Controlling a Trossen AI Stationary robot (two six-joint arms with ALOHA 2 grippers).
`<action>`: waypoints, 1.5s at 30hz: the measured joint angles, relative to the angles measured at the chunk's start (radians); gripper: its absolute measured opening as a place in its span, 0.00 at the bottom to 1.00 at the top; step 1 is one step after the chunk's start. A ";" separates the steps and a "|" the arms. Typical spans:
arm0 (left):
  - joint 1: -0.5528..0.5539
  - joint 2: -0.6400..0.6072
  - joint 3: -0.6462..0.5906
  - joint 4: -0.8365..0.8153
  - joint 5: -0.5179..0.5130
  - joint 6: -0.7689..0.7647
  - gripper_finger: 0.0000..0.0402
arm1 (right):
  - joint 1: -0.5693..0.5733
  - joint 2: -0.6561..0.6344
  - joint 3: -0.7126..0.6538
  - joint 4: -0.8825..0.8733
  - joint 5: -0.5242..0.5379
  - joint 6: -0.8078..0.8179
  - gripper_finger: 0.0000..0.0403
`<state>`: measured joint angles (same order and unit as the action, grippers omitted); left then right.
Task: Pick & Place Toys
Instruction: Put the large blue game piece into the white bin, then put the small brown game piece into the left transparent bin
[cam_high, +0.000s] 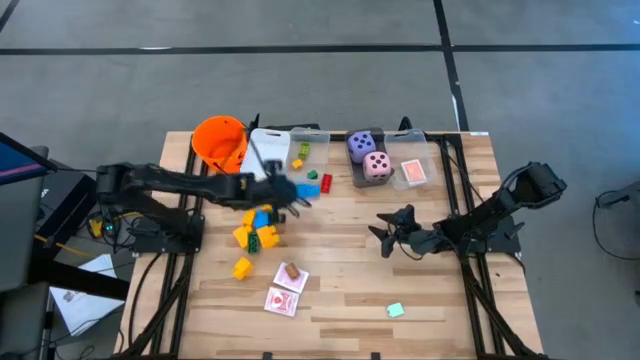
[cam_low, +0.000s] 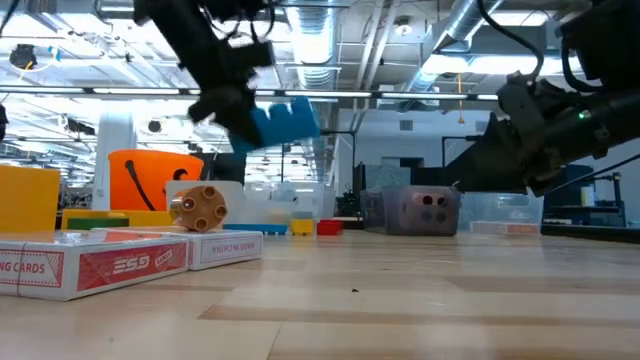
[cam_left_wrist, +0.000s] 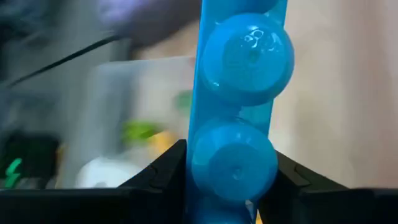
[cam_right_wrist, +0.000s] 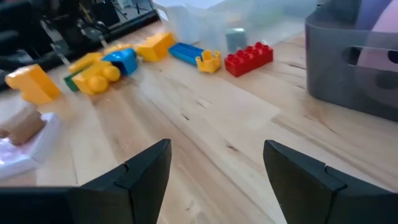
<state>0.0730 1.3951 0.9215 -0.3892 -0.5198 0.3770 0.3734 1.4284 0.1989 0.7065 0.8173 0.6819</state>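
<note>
My left gripper should keep holding the blue block and move it about 15 cm across, over the white bin (cam_high: 258, 147), and about 5 cm down before letting go. It's too early to let go now, because my fingers and the block are over the tabletop beside the bin.
My left gripper (cam_high: 293, 194) is shut on a blue studded block (cam_left_wrist: 239, 93), which the low view shows lifted above the table (cam_low: 285, 122). A pile of yellow, blue and green blocks (cam_high: 258, 228) lies below it. A red block (cam_high: 326, 183) and a blue block (cam_right_wrist: 186, 51) lie nearby. A purple die (cam_high: 361, 146) and a pink die (cam_high: 377, 165) sit in a dark grey bin. Red-patterned card packs (cam_high: 284, 290) lie near the front. My right gripper (cam_high: 390, 232) is open and empty, low over the table's right half (cam_right_wrist: 214, 168). My left gripper pinches the blue block's two sides (cam_left_wrist: 231, 171) between its two fingers (cam_left_wrist: 166, 174), at the block's end nearest the wrist. The fingers come from the table's left and lie along the block, which sticks out past them. The block is lifted clear of the table.
An orange bucket (cam_high: 220, 143) stands at the far left. Clear bins (cam_high: 290, 150) line the far edge, one with a card (cam_high: 413, 173). A lone yellow block (cam_high: 242, 267) and a small green piece (cam_high: 395, 310) lie toward the front. A wooden piece (cam_low: 198, 208) rests on the cards.
</note>
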 joint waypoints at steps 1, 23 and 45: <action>0.013 -0.034 0.000 0.004 -0.027 -0.032 0.33 | -0.003 0.000 0.000 -0.001 0.000 0.000 0.62; 0.515 -0.071 -0.002 -0.170 0.282 -0.717 0.33 | -0.023 0.000 0.000 0.046 -0.003 0.000 0.62; 0.562 0.041 -0.002 -0.172 0.451 -0.780 0.81 | -0.022 0.000 0.000 0.046 -0.004 0.000 0.62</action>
<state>0.6353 1.4357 0.9199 -0.5613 -0.0692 -0.4027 0.3511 1.4284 0.1989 0.7521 0.8131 0.6819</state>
